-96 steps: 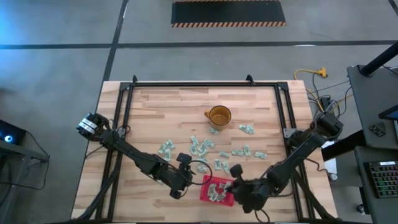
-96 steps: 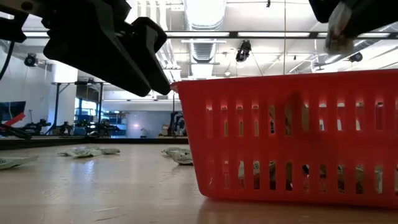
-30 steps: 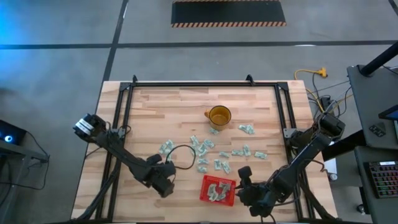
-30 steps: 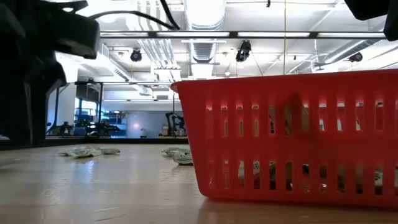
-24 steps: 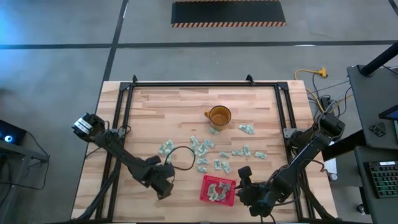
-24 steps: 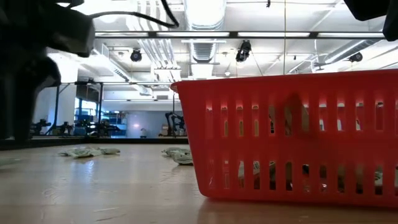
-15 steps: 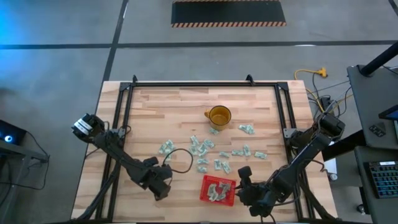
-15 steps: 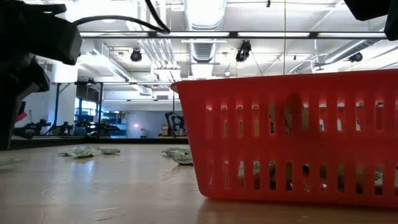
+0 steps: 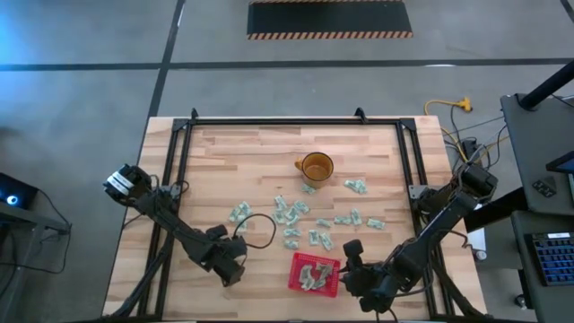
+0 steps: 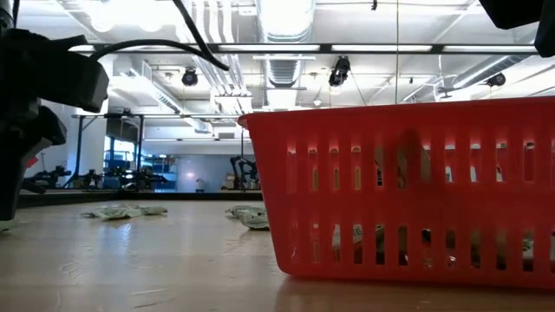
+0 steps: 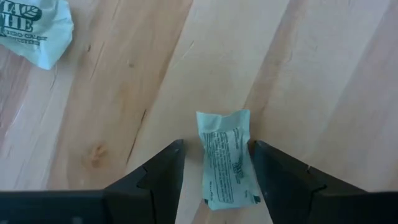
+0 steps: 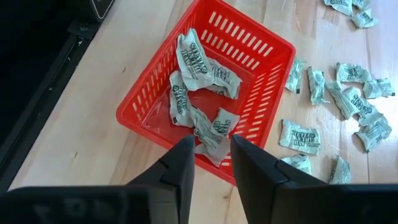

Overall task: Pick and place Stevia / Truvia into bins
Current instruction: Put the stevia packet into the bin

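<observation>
The fingers of my left gripper reach down to the wood on either side of the packet's printed middle (image 11: 226, 158), so closing now would catch the packet and it is time to close on it.
Pale green Stevia packets (image 9: 305, 220) lie scattered flat on the wooden table's middle. My left gripper (image 11: 216, 144) points down near the front left (image 9: 229, 267), open. Its fingers stand on either side of one packet (image 11: 225, 158) that lies flat on the wood; whether they touch it, I cannot tell. A red mesh bin (image 9: 314, 272) stands near the front edge with several packets (image 12: 199, 93) on its floor. My right gripper (image 12: 211, 140) hangs over the bin's near right side (image 9: 354, 260), open, with nothing between its fingers.
A translucent amber mug (image 9: 316, 167) stands behind the scattered packets. Another packet (image 11: 34, 31) lies a little beyond my left gripper. A black frame (image 9: 175, 179) runs along the table's sides and back. The bin (image 10: 408, 191) fills the right of the low view.
My left gripper has gone down and a little toward the table's near left corner, staying open. The bin and the packets have not moved.
</observation>
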Controlling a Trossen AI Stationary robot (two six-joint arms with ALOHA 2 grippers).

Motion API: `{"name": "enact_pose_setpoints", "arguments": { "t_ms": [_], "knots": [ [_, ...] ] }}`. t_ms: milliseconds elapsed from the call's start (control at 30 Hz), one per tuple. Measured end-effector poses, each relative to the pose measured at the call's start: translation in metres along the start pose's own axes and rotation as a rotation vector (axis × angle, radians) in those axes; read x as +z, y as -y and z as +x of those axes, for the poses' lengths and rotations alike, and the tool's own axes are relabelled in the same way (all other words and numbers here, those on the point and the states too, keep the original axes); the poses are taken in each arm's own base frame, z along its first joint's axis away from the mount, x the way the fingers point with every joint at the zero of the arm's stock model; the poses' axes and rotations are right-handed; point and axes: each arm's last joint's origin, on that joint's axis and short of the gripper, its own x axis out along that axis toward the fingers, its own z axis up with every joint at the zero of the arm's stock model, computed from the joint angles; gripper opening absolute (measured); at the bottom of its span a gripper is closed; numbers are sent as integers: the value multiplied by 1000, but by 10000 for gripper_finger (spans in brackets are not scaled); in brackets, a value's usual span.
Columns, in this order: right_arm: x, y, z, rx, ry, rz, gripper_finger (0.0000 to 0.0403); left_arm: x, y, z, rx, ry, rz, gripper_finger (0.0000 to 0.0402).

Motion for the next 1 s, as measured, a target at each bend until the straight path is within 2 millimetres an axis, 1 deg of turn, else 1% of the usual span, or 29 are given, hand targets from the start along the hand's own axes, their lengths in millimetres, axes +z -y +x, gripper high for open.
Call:
{"name": "enact_pose_setpoints", "arguments": {
  "t_ms": [100,200,500,633,700,833,1000],
  "knots": [
    [0,0,0,0,0,0,87,0,0,0,1,0,1,170],
    [0,0,0,0,0,0,83,0,0,0,4,1,8,150],
    [0,0,0,-1,-3,-2,72,0,0,0,2,4,36,45],
    [-2,1,0,-6,-15,-7,73,1,2,-2,-3,7,65,9],
    [-4,2,0,-16,-36,1,72,4,5,-5,-15,20,99,3],
    [-14,6,-1,-66,-130,65,68,11,15,-12,-55,82,196,6],
    [-29,15,-5,-172,-265,185,70,26,33,-28,-121,248,382,6]
  ]
}}
